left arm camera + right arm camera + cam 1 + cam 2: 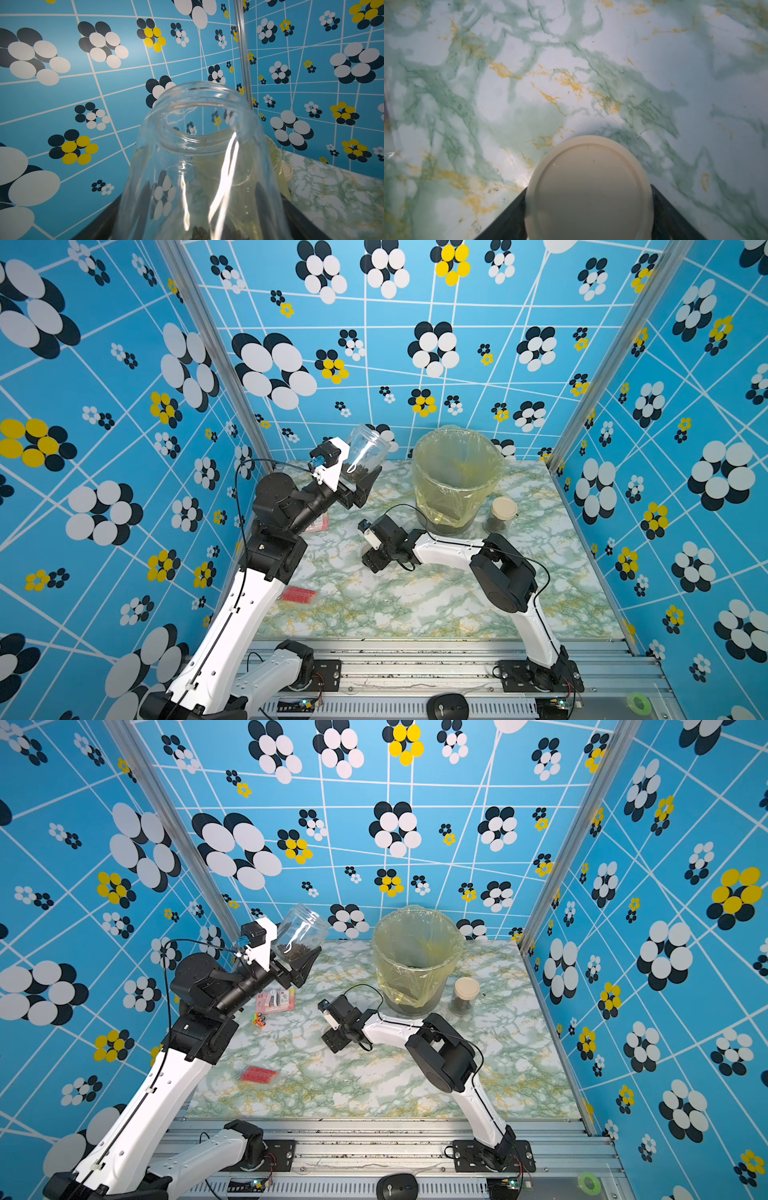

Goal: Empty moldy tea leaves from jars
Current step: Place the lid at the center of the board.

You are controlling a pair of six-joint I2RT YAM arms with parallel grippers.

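The beige lid (pixel 588 187) lies flat on the marble tabletop, with its shadow close around its rim, and would stay there, so my right gripper is ready to open.
My left gripper (pixel 360 484) is raised above the table's back left, shut on the base of an open clear jar (pixel 366 450). That jar leans with its mouth (pixel 204 116) up toward the back wall. Moldy tea leaves (pixel 362 473) lie as a dark mass at its bottom, also seen in a top view (pixel 296 949). My right gripper (pixel 588 224) hangs low over the table's middle, shut on a flat round beige lid (pixel 588 187). A second jar (pixel 500 516), beige-lidded with dark leaves inside, stands right of the bin.
The large bin with a yellow bag (pixel 455 489) stands at the back centre, right of the raised jar. A red packet (pixel 298 594), a pink package (pixel 275 999) and a small orange toy (pixel 258 1020) lie on the left of the marble table (pixel 415 605).
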